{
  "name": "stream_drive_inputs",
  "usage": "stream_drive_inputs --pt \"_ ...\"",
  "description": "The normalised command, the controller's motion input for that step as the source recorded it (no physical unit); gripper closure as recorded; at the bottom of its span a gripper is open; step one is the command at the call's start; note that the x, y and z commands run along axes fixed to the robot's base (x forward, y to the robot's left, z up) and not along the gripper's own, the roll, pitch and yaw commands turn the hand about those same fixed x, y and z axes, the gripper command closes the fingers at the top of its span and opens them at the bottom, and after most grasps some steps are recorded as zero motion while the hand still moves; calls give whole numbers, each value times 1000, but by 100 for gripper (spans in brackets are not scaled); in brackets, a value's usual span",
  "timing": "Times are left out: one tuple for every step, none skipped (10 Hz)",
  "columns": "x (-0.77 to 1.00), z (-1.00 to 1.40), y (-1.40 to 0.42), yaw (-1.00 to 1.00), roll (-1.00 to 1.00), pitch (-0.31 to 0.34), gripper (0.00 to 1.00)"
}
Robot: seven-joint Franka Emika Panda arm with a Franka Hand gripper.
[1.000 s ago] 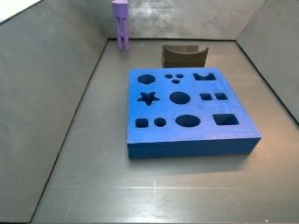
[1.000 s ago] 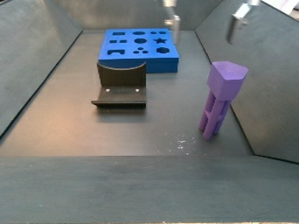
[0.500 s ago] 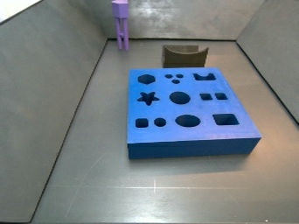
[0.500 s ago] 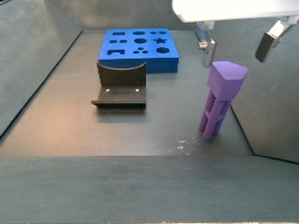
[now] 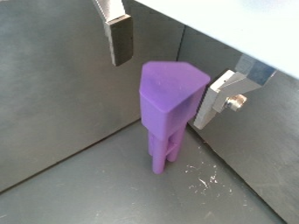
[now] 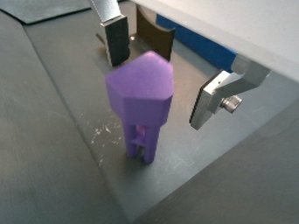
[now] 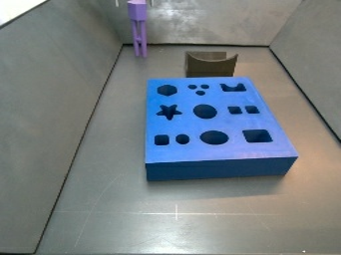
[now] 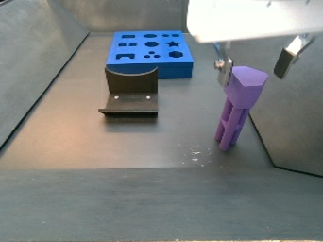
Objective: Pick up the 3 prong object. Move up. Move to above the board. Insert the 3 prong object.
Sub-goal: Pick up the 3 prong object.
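Note:
Next, my gripper grips the 3 prong object by its thick top (image 7: 138, 11), leaving its thin legs free to enter the blue board (image 7: 213, 129).
The 3 prong object is a tall light-purple peg standing upright on its thin legs in a corner by the wall, seen in both side views (image 7: 138, 27) (image 8: 236, 109) and both wrist views (image 5: 170, 109) (image 6: 142, 105). My gripper (image 8: 254, 62) is open and sits just above the peg's top, one finger (image 5: 119, 39) on one side and the other finger (image 5: 218, 98) on the opposite side, with gaps to the peg; the gripper also shows in a wrist view (image 6: 163, 70). The blue board (image 7: 213, 129) (image 8: 151, 53) lies flat on the floor, well away from the peg.
The fixture, a dark L-shaped bracket (image 7: 209, 64) (image 8: 130, 91), stands on the floor between board and peg side; it also shows in a wrist view (image 6: 155, 42). Grey walls enclose the floor, one close beside the peg (image 8: 284, 123).
The gripper has moved sideways and down to just over the peg's top, fingers open on either side. The peg and board have not moved.

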Motion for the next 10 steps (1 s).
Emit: stream_drive_inputs --pt "-31 -280 123 -57 6 0 0" --pt "-49 -297 86 -74 19 0 0" --pt "0 -269 26 -57 14 0 0" --pt "0 -249 0 -31 24 0 0" --pt "0 -180 0 -37 0 -49 0" --pt "0 -29 0 -31 0 -40 0" --pt "0 0 0 0 0 0 0" --pt "0 0 0 0 0 0 100" --pt "0 0 0 0 0 0 100" --pt "0 0 0 0 0 0 100"
